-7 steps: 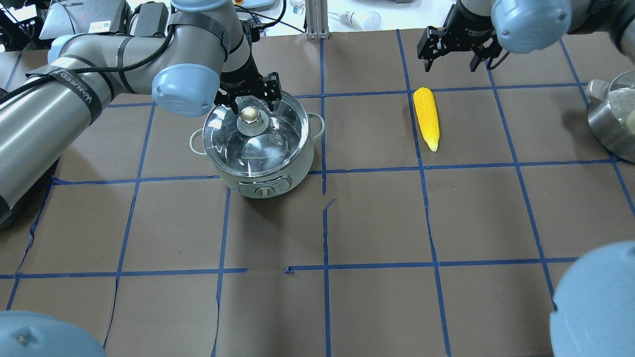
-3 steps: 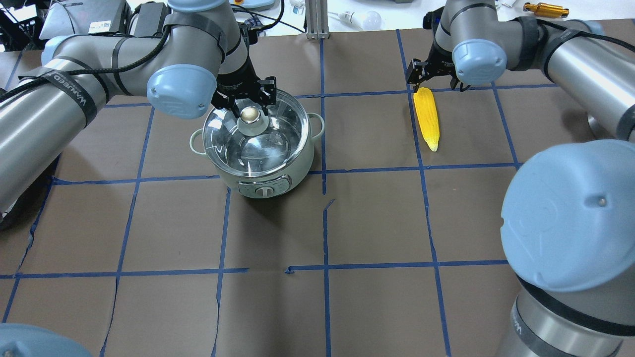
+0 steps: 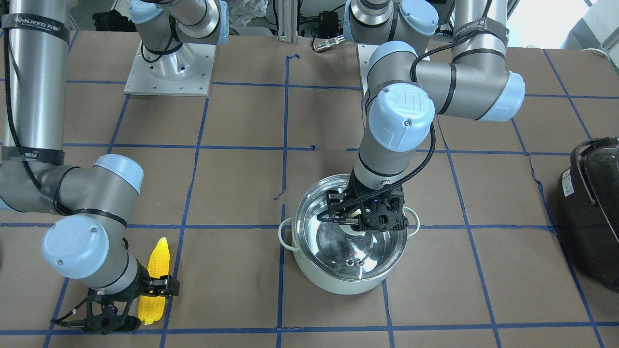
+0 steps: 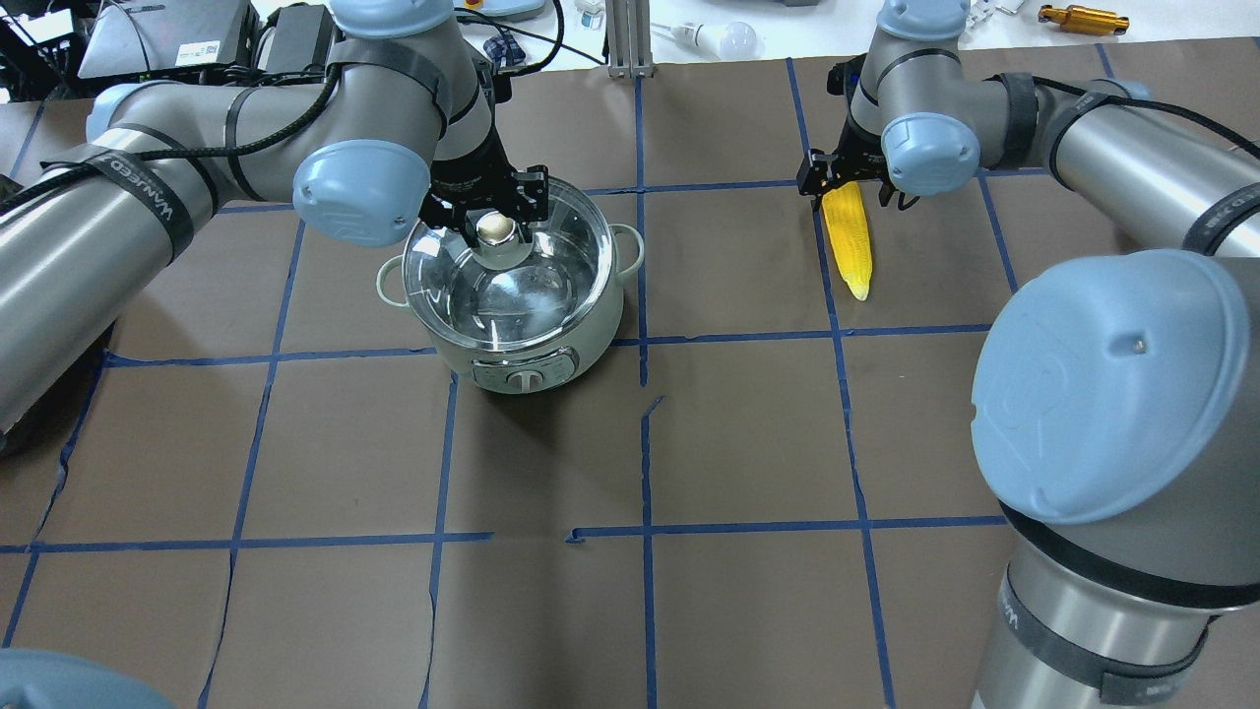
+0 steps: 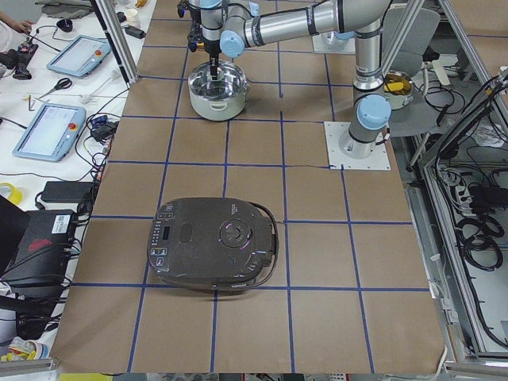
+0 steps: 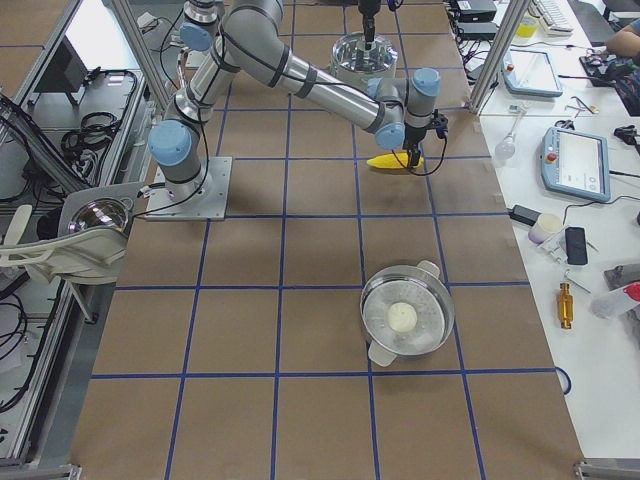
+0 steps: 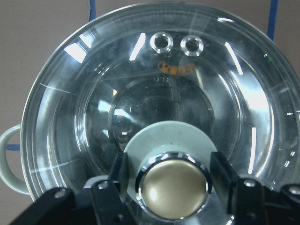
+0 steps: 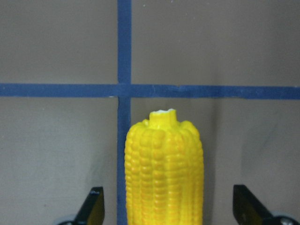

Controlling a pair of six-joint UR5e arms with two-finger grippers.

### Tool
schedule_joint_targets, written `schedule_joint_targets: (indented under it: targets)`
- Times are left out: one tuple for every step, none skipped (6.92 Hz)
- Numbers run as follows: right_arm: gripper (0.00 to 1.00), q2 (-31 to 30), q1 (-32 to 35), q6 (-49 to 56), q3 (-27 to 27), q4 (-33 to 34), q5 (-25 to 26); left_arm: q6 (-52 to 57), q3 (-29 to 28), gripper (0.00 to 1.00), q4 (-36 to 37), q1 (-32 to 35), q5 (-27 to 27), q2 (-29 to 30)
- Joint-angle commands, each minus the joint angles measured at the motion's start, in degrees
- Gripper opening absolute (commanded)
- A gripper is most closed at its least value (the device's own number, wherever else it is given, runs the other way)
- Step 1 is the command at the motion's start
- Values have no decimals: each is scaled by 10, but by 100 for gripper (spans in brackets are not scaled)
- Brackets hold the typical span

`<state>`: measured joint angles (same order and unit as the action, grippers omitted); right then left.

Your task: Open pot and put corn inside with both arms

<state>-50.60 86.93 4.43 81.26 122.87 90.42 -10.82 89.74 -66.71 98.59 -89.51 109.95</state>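
Observation:
My left gripper is going to grab the glass lid by its brass knob next, so that it can open the pot.
The pale mint pot stands left of centre with its glass lid on. My left gripper is open and straddles the brass knob. In the left wrist view the fingers stand on each side of the knob with small gaps. The yellow corn lies on the table to the right, pointed end toward the robot. My right gripper is open and low over its thick end. The right wrist view shows the corn between the spread fingertips, apart from them.
A large black appliance sits at the table's left end, also at the front-facing view's right edge. A steel pot without a lid stands toward the right end. The brown table has a grid of blue tape.
My right arm swung in and came down until the open gripper straddles the corn's thick end. My left gripper dropped a little around the lid knob.

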Motion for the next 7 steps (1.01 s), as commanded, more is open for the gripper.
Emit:
schedule_joint_targets:
  targets:
    - [75,3,0,1,12,-1,-1,0,-6,66,0,0,0,-1]
    - [51,2,0,1,11,-1,-1,0,-5,61,-1,0,-1,-1]
    - [31,2,-1,1,9,-2,-1,0,0,52,-1,2,-4,-1]
    - [15,2,-1,1,8,-4,-1,0,0,52,-1,2,-3,-2]
    - [7,-3,-1,-1,7,-4,-1,0,-5,48,-1,2,-2,-2]
    - [6,-5,-1,-4,3,-6,2,5,-11,34,-9,-2,-6,-9]
    - [6,-14,-1,-8,0,-6,5,11,-31,33,-29,-8,-2,-16]
